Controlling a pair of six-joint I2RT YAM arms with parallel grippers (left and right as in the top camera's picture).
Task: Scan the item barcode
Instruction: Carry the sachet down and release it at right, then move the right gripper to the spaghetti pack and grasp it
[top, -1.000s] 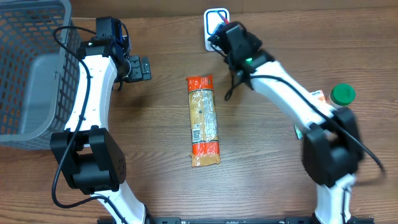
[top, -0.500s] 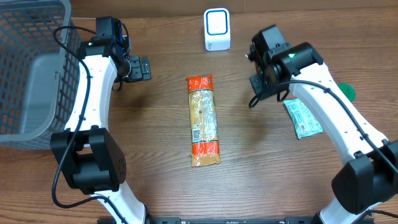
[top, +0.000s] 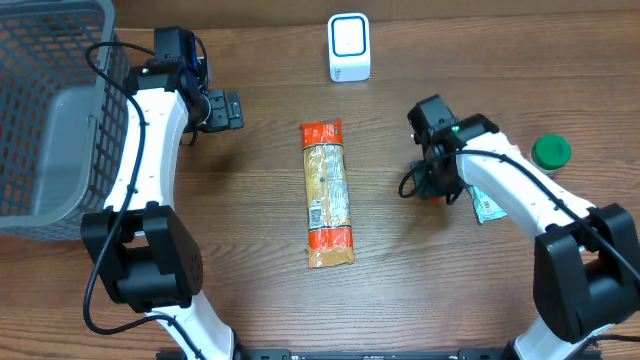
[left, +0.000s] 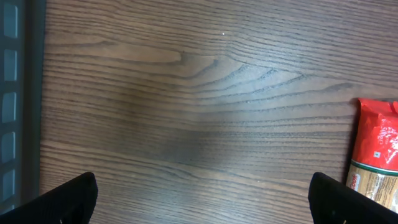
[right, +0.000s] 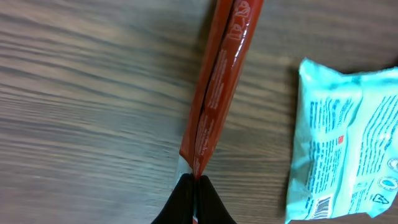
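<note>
The thin red packet is low over bare wood beside the teal packet, so my right gripper should open next and leave it there.
My right gripper (right: 196, 186) is shut on the end of a thin red packet (right: 221, 81), which I see edge-on just above the wood. In the overhead view the right gripper (top: 436, 186) sits right of centre, and the arm hides nearly all of that packet. The white barcode scanner (top: 349, 47) stands at the back middle, well away from it. My left gripper (top: 222, 110) hovers at the back left, open and empty. Its dark fingertips (left: 68, 199) are spread wide over bare wood around the left gripper (left: 202, 205).
A long red-and-tan packet (top: 327, 193) lies lengthwise at the table's centre, and its red end (left: 376, 155) shows in the left wrist view. A pale teal packet (right: 348, 155) lies just right of the held one. A green lid (top: 550, 152) is at the far right and a grey basket (top: 50, 110) at the left.
The right arm has swung from the scanner at the back toward the front right with the red packet, down beside the teal packet. The left arm has not moved.
</note>
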